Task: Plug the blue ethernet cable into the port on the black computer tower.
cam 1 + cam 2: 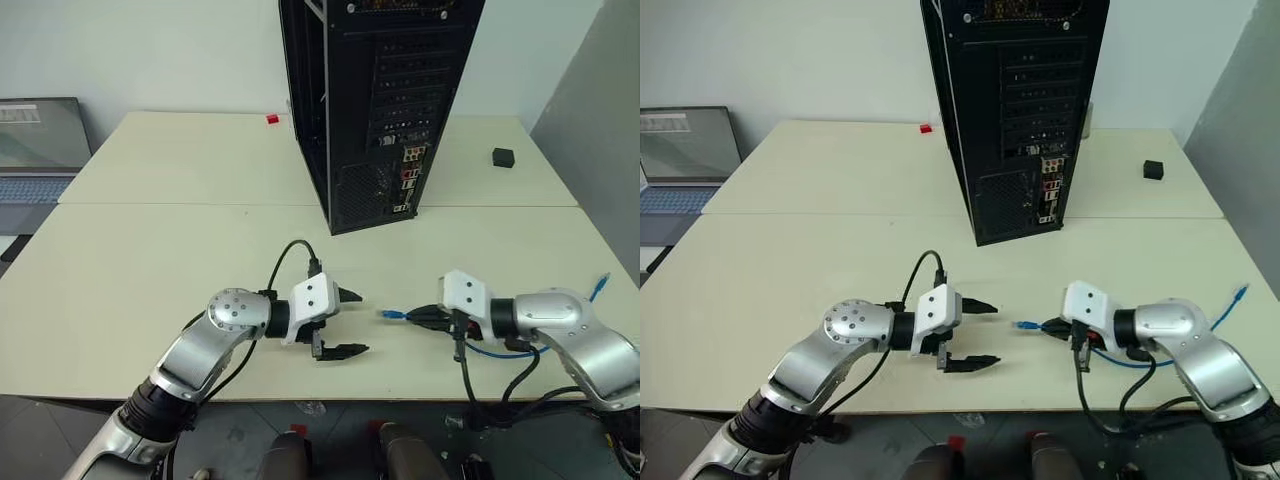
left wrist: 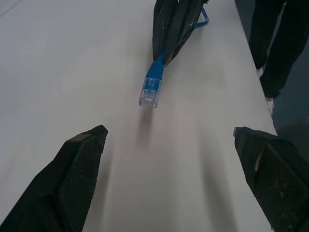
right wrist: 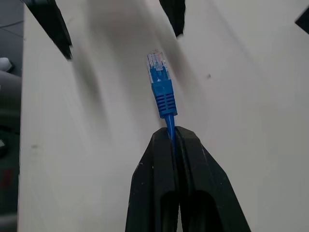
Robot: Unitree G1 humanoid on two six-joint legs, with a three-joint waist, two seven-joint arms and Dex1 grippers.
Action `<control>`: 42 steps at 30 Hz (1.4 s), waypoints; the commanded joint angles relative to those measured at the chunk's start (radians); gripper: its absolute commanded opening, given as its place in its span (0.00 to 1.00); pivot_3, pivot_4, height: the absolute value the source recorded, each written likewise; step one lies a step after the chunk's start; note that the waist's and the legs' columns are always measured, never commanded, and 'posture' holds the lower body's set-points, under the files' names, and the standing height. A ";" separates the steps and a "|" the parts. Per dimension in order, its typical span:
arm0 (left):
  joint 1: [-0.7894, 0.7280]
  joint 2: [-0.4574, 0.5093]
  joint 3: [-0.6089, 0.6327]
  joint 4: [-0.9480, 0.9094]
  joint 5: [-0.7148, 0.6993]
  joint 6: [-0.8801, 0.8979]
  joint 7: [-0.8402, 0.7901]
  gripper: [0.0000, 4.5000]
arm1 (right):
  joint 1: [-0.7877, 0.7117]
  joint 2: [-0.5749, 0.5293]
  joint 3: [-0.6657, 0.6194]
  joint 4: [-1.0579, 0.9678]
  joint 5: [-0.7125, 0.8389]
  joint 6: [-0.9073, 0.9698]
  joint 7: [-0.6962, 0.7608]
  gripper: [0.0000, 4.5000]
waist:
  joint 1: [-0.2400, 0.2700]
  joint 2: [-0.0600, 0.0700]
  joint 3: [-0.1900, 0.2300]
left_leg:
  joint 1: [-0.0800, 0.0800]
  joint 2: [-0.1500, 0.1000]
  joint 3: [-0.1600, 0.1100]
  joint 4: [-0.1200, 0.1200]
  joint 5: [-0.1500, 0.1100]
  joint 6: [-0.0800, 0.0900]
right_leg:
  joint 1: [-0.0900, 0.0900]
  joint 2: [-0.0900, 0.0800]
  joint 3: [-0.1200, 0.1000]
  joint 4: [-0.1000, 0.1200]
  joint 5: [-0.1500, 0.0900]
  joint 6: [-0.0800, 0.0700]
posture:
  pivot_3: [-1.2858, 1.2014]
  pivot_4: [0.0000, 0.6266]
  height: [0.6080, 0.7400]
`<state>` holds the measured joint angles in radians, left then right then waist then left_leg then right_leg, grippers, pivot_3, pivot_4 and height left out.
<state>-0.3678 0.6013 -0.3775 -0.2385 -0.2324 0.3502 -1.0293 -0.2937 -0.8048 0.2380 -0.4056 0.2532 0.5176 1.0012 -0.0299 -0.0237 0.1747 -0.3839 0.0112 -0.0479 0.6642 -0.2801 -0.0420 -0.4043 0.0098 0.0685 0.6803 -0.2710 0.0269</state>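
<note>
The left gripper should next take hold of the blue ethernet cable (image 1: 490,352) by its clear plug (image 1: 392,314), so that the right gripper can grip it again closer to the plug for plugging in.
The blue ethernet cable's clear plug (image 1: 392,314) hovers just above the table, pointing left. My right gripper (image 1: 424,317) is shut on the cord right behind the plug's blue boot (image 3: 163,94). The rest of the cord loops back under my right arm, and its far end (image 1: 600,286) lies near the table's right edge. My left gripper (image 1: 360,323) stands open a short way left of the plug, facing it, with nothing between its fingers (image 2: 79,169). The black computer tower (image 1: 350,100) stands upright at the back. I cannot pick out the port among the small connectors (image 1: 410,170) on its rear panel.
A grey laptop (image 1: 40,150) sits open at the far left. A small black box (image 1: 503,157) lies at the back right and a small red piece (image 1: 272,119) left of the tower. The cream table (image 1: 150,250) lies bare between the grippers and the tower.
</note>
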 commanded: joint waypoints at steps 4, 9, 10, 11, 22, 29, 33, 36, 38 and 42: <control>-0.040 -0.052 -0.021 0.057 0.041 -0.076 -0.020 0.92 | -0.054 0.030 0.040 -0.009 -0.017 0.012 0.000 0.00 | 0.000 0.000 0.000 | 0.000 0.000 -0.001 0.000 0.000 0.000 | 0.000 0.000 0.000 0.000 0.000 0.000 | 0.52 0.24 1.00; -0.053 -0.074 -0.010 0.088 0.049 -0.091 -0.027 0.69 | -0.057 0.036 0.048 -0.014 -0.018 0.019 0.001 0.00 | 0.000 0.000 0.000 | 0.000 0.000 -0.002 0.000 0.000 0.000 | 0.000 -0.001 -0.001 0.000 0.000 0.000 | 0.52 0.24 1.00; -0.053 -0.074 -0.009 0.092 0.051 -0.096 -0.030 0.63 | -0.055 0.036 0.048 -0.015 -0.019 0.019 0.001 0.00 | -0.001 0.000 0.000 | 0.000 0.000 -0.002 0.000 0.000 0.000 | 0.000 -0.001 -0.001 0.000 0.000 0.000 | 0.52 0.24 1.00; -0.053 -0.075 -0.008 0.096 0.053 -0.099 -0.033 0.58 | -0.054 0.036 0.049 -0.017 -0.018 0.021 0.002 0.00 | -0.001 0.000 0.000 | 0.000 0.000 -0.002 0.000 0.000 0.000 | 0.000 -0.001 -0.001 0.000 0.000 0.000 | 0.52 0.24 1.00; -0.046 -0.089 -0.007 0.122 0.086 -0.131 -0.030 0.06 | -0.060 0.038 0.054 -0.022 -0.020 0.025 0.009 0.00 | 0.000 0.000 0.000 | 0.000 0.000 -0.003 0.000 0.000 0.000 | 0.000 -0.001 -0.001 0.001 0.000 0.000 | 0.52 0.24 1.00; -0.033 -0.091 -0.011 0.125 0.106 -0.157 -0.026 0.06 | -0.072 0.043 0.060 -0.017 -0.018 0.024 0.020 0.00 | 0.000 0.000 0.000 | 0.000 0.000 -0.003 0.000 0.000 0.000 | 0.000 -0.001 -0.001 0.001 0.000 0.000 | 0.52 0.24 1.00; -0.018 -0.092 -0.009 0.121 0.110 -0.203 -0.028 0.06 | -0.076 0.032 0.059 -0.011 -0.016 0.008 0.047 0.13 | -0.001 0.000 0.000 | 0.000 0.000 -0.003 0.000 0.000 0.000 | 0.000 -0.001 -0.001 0.001 0.000 0.000 | 0.52 0.24 1.00; -0.008 -0.101 0.007 0.127 0.119 -0.250 -0.010 0.06 | -0.081 0.018 0.035 -0.012 0.003 0.017 0.074 0.30 | 0.000 0.000 0.000 | 0.000 0.001 -0.003 0.000 0.000 0.000 | 0.000 -0.001 -0.001 0.001 0.000 0.000 | 0.52 0.24 1.00; 0.004 -0.092 0.010 0.127 0.126 -0.291 -0.016 0.06 | -0.083 0.000 0.007 -0.015 0.025 0.027 0.094 0.40 | 0.000 0.000 0.000 | 0.000 0.001 -0.003 0.000 0.000 0.000 | 0.000 -0.001 -0.001 0.001 0.000 0.000 | 0.52 0.24 1.00; 0.022 -0.079 0.019 0.142 0.158 -0.417 0.000 0.06 | -0.082 -0.048 -0.100 -0.033 0.138 0.101 0.132 0.59 | 0.001 0.000 0.000 | 0.000 0.001 -0.003 0.000 0.000 0.000 | 0.000 -0.002 -0.001 0.001 0.000 0.000 | 0.52 0.24 1.00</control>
<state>-0.3480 0.5196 -0.3848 -0.0917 -0.0935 0.0136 -1.0488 -0.3620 -0.8402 0.2150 -0.3975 0.3208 0.5803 1.1146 -0.0292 -0.0236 0.1747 -0.3841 0.0118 -0.0507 0.6646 -0.2801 -0.0419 -0.4042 0.0079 0.0672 0.6809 -0.2709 0.0267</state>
